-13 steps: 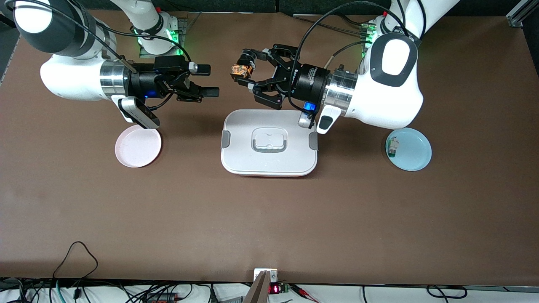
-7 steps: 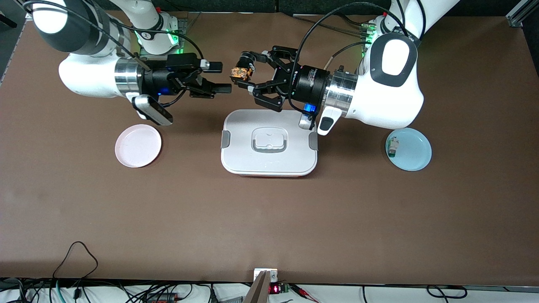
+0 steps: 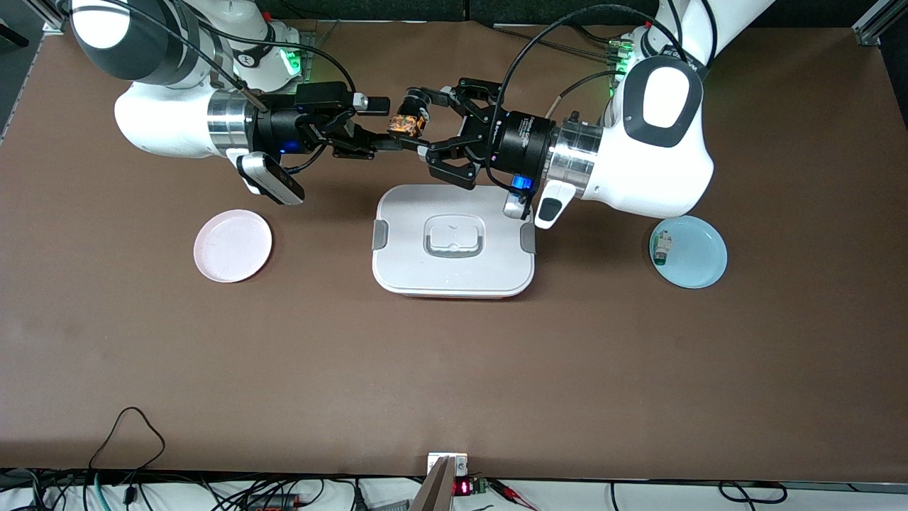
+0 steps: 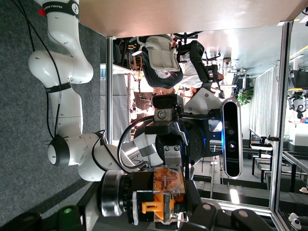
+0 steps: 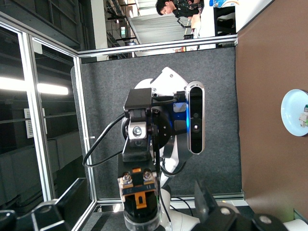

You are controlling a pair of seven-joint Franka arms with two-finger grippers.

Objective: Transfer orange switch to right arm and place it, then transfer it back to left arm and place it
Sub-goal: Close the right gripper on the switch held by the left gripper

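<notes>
I need to take the switch over from my left gripper next, so my right gripper should grab it by its orange body (image 3: 406, 125) (image 5: 141, 198).
The orange switch (image 3: 402, 125) is a tiny black-and-orange part held in the air by my left gripper (image 3: 410, 122), which is shut on it. My right gripper (image 3: 383, 125) is open, with one finger on each side of the switch and not closed on it. Both grippers are over the bare table just past the box's edge toward the robot bases. The white box (image 3: 454, 270) lies on the table below them. The switch fills the lower middle of the left wrist view (image 4: 166, 190) and also shows in the right wrist view (image 5: 139, 192), between the open right fingers (image 5: 206, 199).
A pink plate (image 3: 233, 245) lies toward the right arm's end of the table. A blue plate (image 3: 699, 255) with a small white-and-green part (image 3: 661, 250) lies toward the left arm's end. Cables run along the table edge nearest the front camera.
My right arm has moved toward the left gripper, so its open fingers now flank the switch. The left gripper has stayed almost still, holding the switch.
</notes>
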